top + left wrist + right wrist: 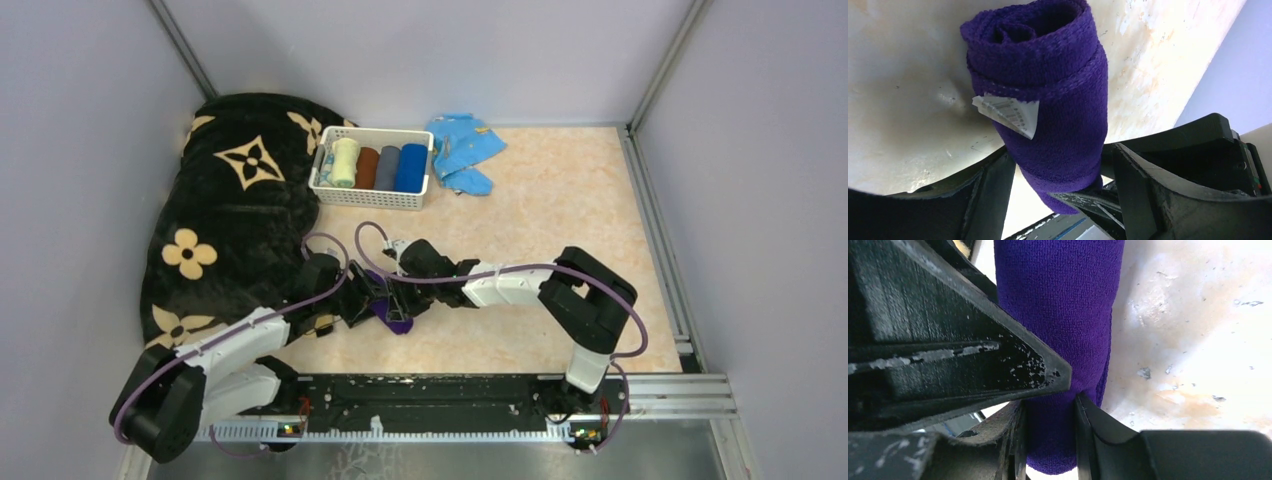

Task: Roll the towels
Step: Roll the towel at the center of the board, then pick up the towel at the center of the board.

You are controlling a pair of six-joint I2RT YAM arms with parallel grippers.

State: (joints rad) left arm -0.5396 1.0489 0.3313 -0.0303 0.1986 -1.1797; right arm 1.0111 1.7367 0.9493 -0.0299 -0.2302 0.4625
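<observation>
I will next use my left gripper to grab the rolled purple towel across its middle [384, 300] from both sides. Then I will lay the towel in the basket [370, 197].
A dark purple towel [393, 318], rolled into a tight cylinder with a white barcode tag [1010, 112], lies on the table between both arms. My right gripper [1050, 407] is shut on the near end of the roll [1058, 300], one finger pressed into each side. My left gripper [1060, 165] stands open, its fingers straddling the same roll [1048, 75] with slight gaps. In the top view both grippers [372, 300] [405, 298] meet over it. A rolled royal blue towel [411, 167] and a rolled pale yellow towel [344, 162] lie in the white basket [370, 197].
The basket also holds a brown roll [367, 167] and a grey roll [388, 167]. A black blanket with tan flowers [230, 210] covers the table's left side. A light blue cloth [462, 150] lies crumpled right of the basket. Walls close the sides.
</observation>
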